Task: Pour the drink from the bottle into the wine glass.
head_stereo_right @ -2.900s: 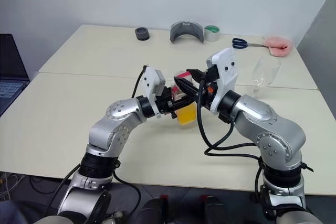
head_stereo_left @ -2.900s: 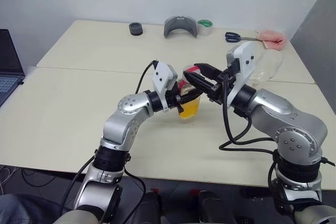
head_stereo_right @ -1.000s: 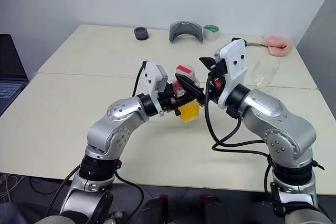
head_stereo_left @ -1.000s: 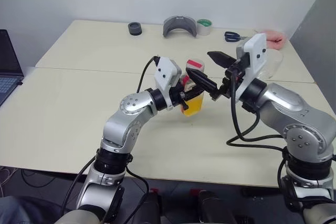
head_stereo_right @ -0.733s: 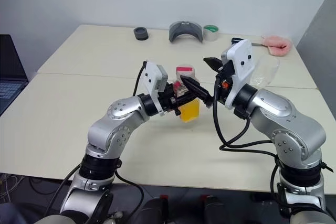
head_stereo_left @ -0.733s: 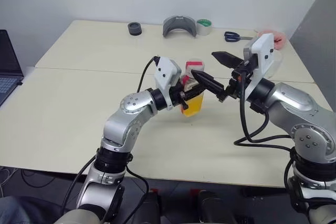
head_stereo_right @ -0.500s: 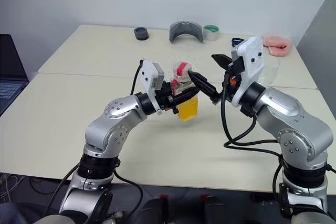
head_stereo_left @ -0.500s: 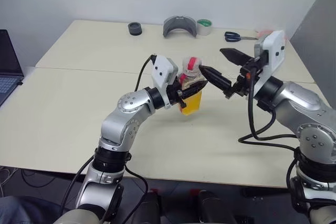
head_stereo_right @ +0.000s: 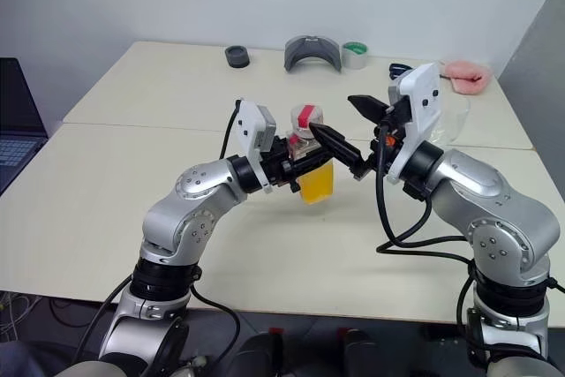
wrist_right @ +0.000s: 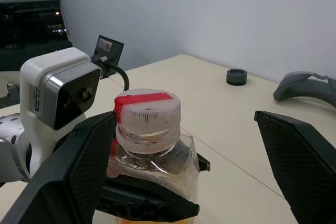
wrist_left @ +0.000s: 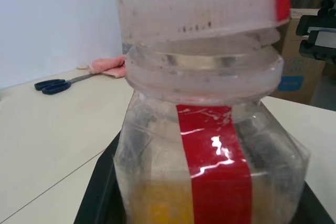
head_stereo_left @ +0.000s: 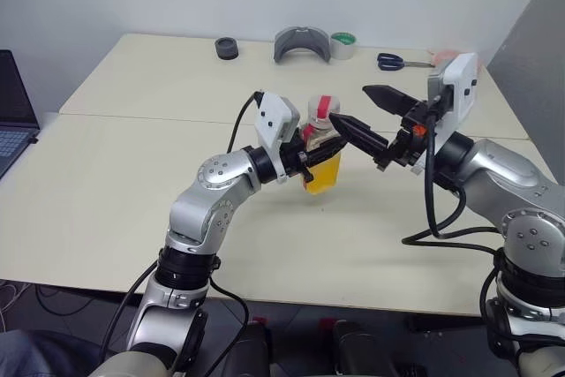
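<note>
The cap (head_stereo_left: pixel 323 105) (wrist_right: pixel 148 114) sits just beyond the fingertips of my right gripper, so closing now would miss it. Next, the gripper should move about 3 cm across, toward the cap, before closing on it.
My left gripper (head_stereo_left: pixel 305 157) is shut on the bottle (head_stereo_left: pixel 320 153) and holds it upright above the table's middle. The bottle is clear, with a red stripe and a red-and-white cap (wrist_right: pixel 148 115) on its neck. The orange drink (head_stereo_left: pixel 321 176) fills its lower part. My right gripper (head_stereo_left: pixel 348 104) is open just right of the cap, one fingertip beside it and the other higher and farther back. In the left wrist view the bottle (wrist_left: pixel 210 145) sits between the black fingers (wrist_left: pixel 100 203). The wine glass (head_stereo_right: pixel 452 119) stands at the back right, partly hidden behind my right wrist.
Along the far edge lie a black ring (head_stereo_left: pixel 229 48), a grey curved piece (head_stereo_left: pixel 303 44), a tape roll (head_stereo_left: pixel 344 41), scissors (head_stereo_left: pixel 393 61) and a pink cloth (head_stereo_right: pixel 465 75). A laptop (head_stereo_left: pixel 13 116) sits past the table's left edge.
My right gripper has drawn back to the right from around the cap, jaws now wide open. The bottle stays in the left gripper and stands about as upright as before.
</note>
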`<move>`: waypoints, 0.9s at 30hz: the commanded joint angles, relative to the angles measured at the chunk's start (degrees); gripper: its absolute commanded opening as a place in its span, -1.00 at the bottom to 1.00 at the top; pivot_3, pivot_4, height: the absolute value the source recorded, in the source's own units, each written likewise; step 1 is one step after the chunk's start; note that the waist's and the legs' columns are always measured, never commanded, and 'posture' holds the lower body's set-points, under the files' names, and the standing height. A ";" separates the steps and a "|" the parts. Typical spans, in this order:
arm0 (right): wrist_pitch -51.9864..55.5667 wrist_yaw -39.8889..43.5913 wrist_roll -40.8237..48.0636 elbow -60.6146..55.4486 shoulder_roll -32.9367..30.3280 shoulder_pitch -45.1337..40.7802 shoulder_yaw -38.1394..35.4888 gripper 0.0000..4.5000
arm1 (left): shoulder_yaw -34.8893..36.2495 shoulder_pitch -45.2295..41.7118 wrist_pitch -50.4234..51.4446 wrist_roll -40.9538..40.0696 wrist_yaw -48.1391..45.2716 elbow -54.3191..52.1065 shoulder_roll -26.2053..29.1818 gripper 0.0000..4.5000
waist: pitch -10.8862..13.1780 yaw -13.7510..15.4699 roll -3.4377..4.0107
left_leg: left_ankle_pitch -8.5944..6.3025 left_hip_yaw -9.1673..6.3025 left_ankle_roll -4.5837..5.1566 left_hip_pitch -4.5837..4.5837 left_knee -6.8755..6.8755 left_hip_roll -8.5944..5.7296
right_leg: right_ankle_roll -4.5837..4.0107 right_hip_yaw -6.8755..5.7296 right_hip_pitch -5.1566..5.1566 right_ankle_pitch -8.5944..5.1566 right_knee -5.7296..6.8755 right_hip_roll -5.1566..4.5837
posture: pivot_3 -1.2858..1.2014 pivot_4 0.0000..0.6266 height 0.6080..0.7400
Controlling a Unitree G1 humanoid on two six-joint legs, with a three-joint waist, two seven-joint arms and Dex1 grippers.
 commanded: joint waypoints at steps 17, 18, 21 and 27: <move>-4.20 1.10 -1.52 4.36 6.69 -4.26 3.80 0.98 | 0.31 -1.47 -0.24 -1.26 -1.02 -3.58 -0.05 -0.22 | 0.00 0.00 0.00 | 0.00 -0.01 0.00 0.00 0.00 0.01 | 0.00 -0.01 0.00 0.00 0.00 0.00 | 0.03 -0.52 1.00; -4.19 0.99 -1.43 4.58 6.95 -4.48 3.65 0.98 | 0.26 -1.37 -0.14 -1.23 -0.97 -3.74 -0.11 -0.22 | 0.00 0.00 0.00 | 0.00 -0.01 0.00 0.00 0.00 0.01 | 0.00 -0.01 0.00 0.00 0.01 0.00 | 0.03 -0.52 1.00; -4.00 0.84 -1.07 4.80 7.33 -4.78 3.28 0.98 | 0.24 -1.16 0.12 -1.18 -0.97 -4.03 -0.20 -0.22 | 0.00 0.00 0.00 | 0.00 -0.01 0.00 0.00 0.01 0.01 | 0.00 -0.01 0.00 0.00 0.01 0.00 | 0.03 -0.52 1.00; -3.52 0.86 0.19 4.57 7.60 -4.66 2.83 0.39 | 0.26 -1.17 0.23 -1.11 -1.17 -3.94 -0.20 -0.22 | 0.00 0.00 0.00 | 0.00 -0.01 0.00 0.00 0.01 0.01 | 0.00 -0.01 0.00 0.00 0.01 0.00 | 0.03 -0.52 1.00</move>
